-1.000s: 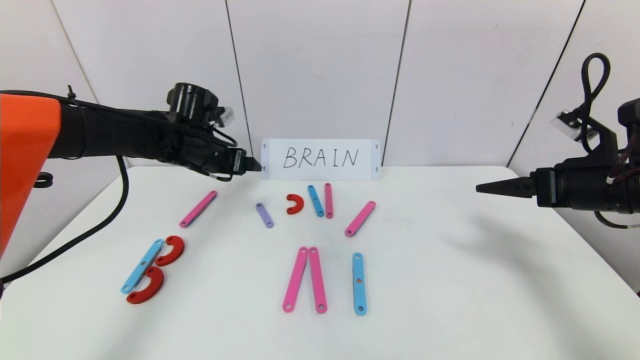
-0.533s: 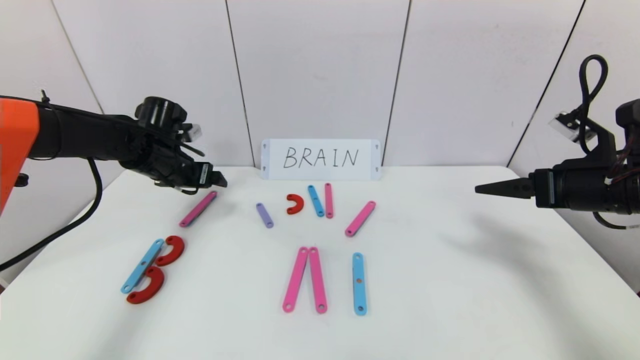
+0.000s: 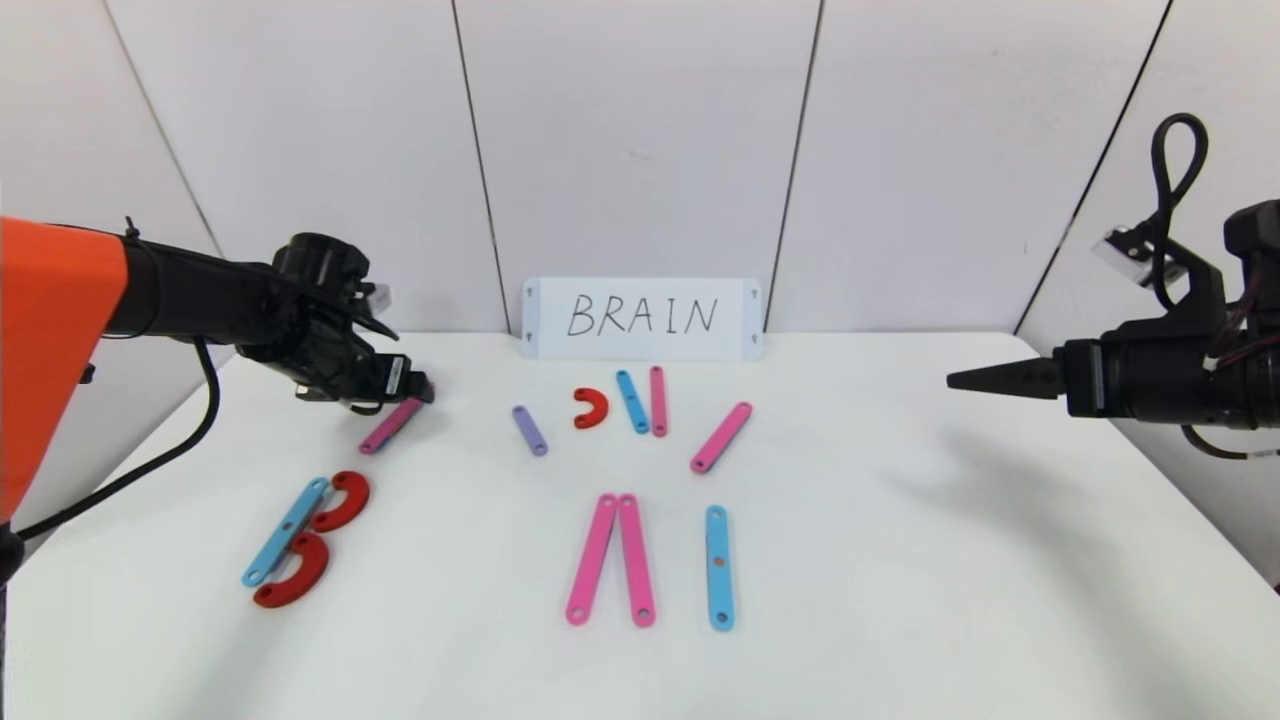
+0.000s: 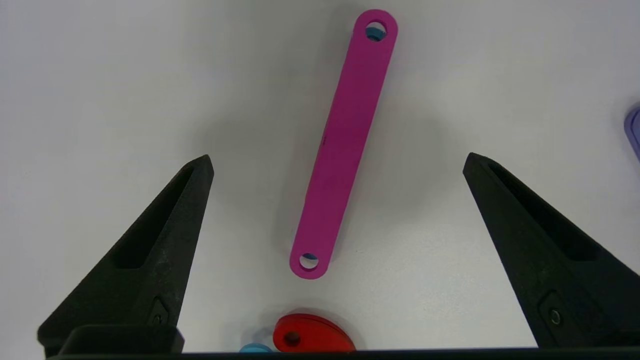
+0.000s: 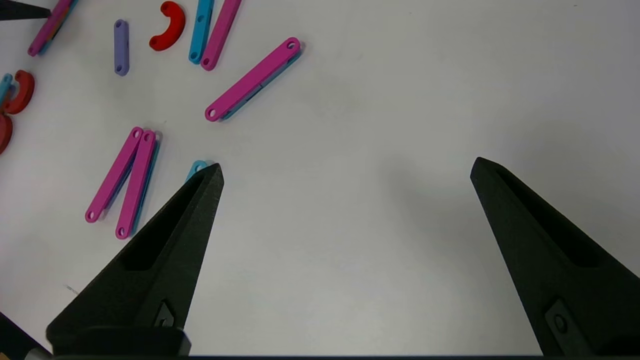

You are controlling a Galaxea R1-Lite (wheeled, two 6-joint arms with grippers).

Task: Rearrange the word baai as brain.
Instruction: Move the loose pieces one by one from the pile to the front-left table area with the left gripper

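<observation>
I need to lower my left gripper before closing it on the slanted pink piece (image 3: 392, 424), because its fingers are still high above that piece.
The word's plastic pieces lie spread over the white table (image 3: 900, 560). At the front left a blue strip (image 3: 286, 530) and two red curves (image 3: 343, 500) form a B. Two pink strips (image 3: 610, 558) meet at their far ends in the front middle, beside an upright blue strip (image 3: 718, 567). My left gripper (image 3: 420, 390) hangs open low over the far end of a slanted pink strip (image 3: 392, 424). In the left wrist view that strip (image 4: 345, 145) lies between the spread fingers (image 4: 337, 159), untouched. My right gripper (image 3: 955, 380) stays open above the table's right side.
A white card (image 3: 641, 318) with handwritten BRAIN leans on the back wall. Before it lie a purple strip (image 3: 529, 430), a red curve (image 3: 591, 407), a blue strip (image 3: 631, 401) and two pink strips (image 3: 657, 400), (image 3: 720, 437).
My left gripper has swung left from beside the card and come down over the slanted pink strip. No piece has moved, and the right arm is still.
</observation>
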